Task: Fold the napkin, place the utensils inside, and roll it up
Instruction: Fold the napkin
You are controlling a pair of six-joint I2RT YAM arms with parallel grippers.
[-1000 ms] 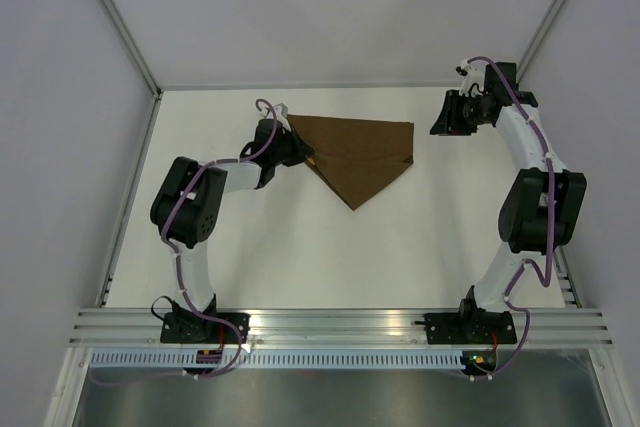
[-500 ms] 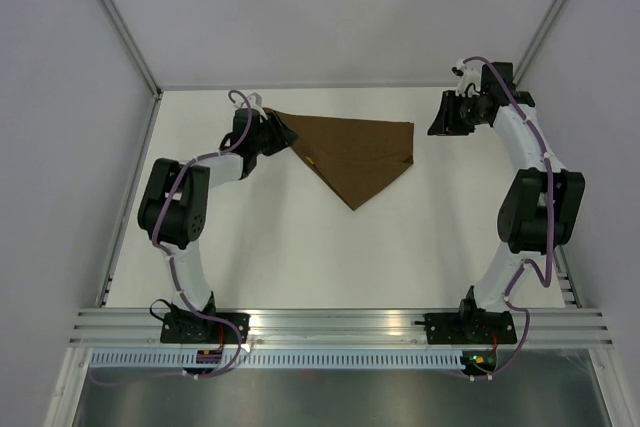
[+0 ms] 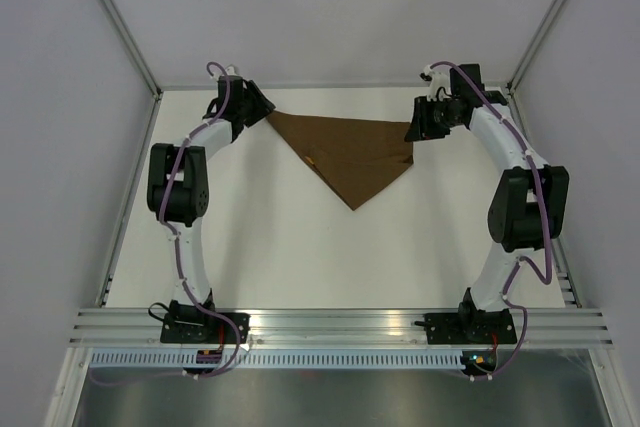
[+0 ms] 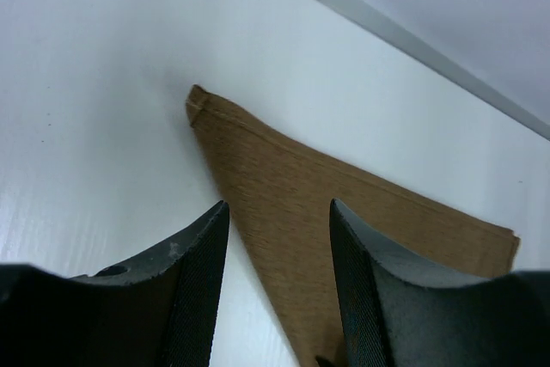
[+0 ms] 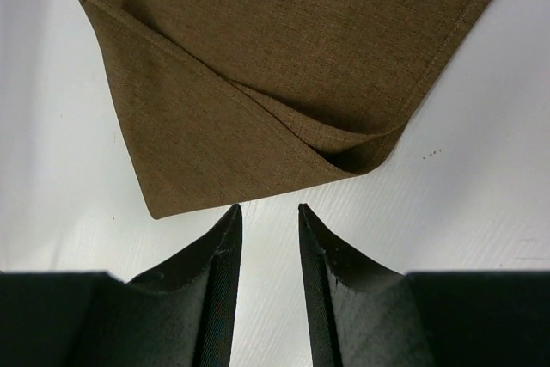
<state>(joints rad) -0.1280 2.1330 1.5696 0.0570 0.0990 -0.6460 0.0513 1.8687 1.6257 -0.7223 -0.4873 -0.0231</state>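
The left gripper next needs to grab the dark-brown napkin [image 3: 355, 152] by the tip of the side corner [image 3: 271, 116], so it can fold the napkin's corner across.
The dark-brown napkin [image 3: 355, 152] lies folded into a triangle at the back middle of the white table, its point toward the arms. My left gripper [image 3: 260, 107] is at the napkin's left corner. In the left wrist view the left gripper [image 4: 278, 205] is open and empty, with the napkin [image 4: 292, 186] lying flat beneath the gap. My right gripper [image 3: 416, 131] is at the napkin's right corner. In the right wrist view the right gripper [image 5: 268, 208] is slightly open and empty, its tips just short of the napkin's [image 5: 258, 58] folded edge. The utensil is out of view.
The back wall's metal edge [image 4: 404, 36] runs close behind the napkin. Side walls close in the table left and right. An aluminium rail [image 3: 340, 322] with both arm bases crosses the near edge.
My left gripper has swung back and to the left, and the napkin's left corner has now come into view. My right gripper has moved left, up to the napkin's right corner.
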